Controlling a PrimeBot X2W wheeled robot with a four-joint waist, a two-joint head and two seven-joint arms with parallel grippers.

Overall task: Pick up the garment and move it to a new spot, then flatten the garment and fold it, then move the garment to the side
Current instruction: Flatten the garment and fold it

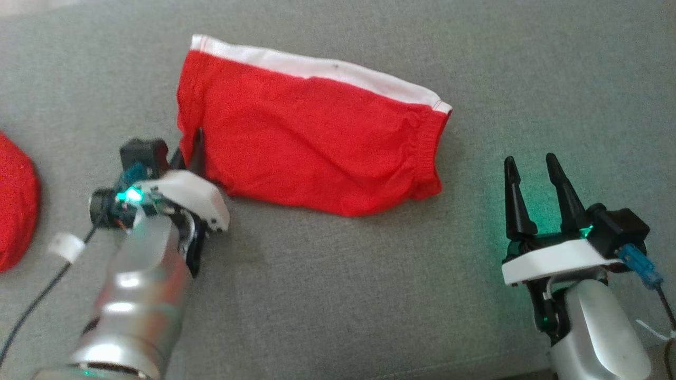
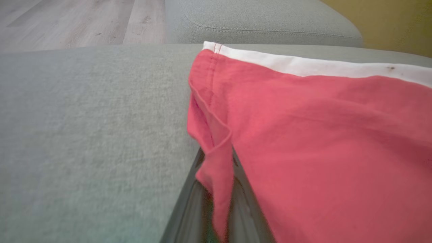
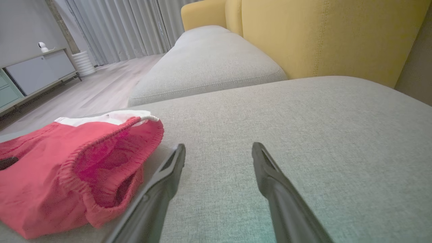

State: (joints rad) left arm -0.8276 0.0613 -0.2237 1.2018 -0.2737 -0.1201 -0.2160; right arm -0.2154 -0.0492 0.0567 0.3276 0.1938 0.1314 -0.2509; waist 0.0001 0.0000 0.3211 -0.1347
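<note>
The shorts should be grabbed next by the gathered waistband (image 1: 429, 163) with my right gripper, because its elastic edge (image 1: 439, 144) stands up open while the red cloth lies slack.
The garment (image 1: 311, 137) is a pair of red shorts with a white side stripe, folded and lying on the grey cushion (image 1: 338, 274). My left gripper (image 1: 194, 153) is at the garment's lower left corner, shut on a fold of its red hem. In the left wrist view that hem (image 2: 216, 162) is pinched between the two dark fingers (image 2: 189, 202). My right gripper (image 1: 531, 163) stands open to the right of the garment, apart from it. In the right wrist view its fingers (image 3: 165, 182) are spread over bare cushion, beside the garment's elastic waistband (image 3: 111, 145).
Another red piece of cloth (image 1: 16, 206) lies at the far left edge of the cushion. A second grey cushion (image 3: 206, 60) and a yellow backrest (image 3: 320, 33) lie beyond. Wood floor (image 2: 67, 20) lies past the cushion's far edge.
</note>
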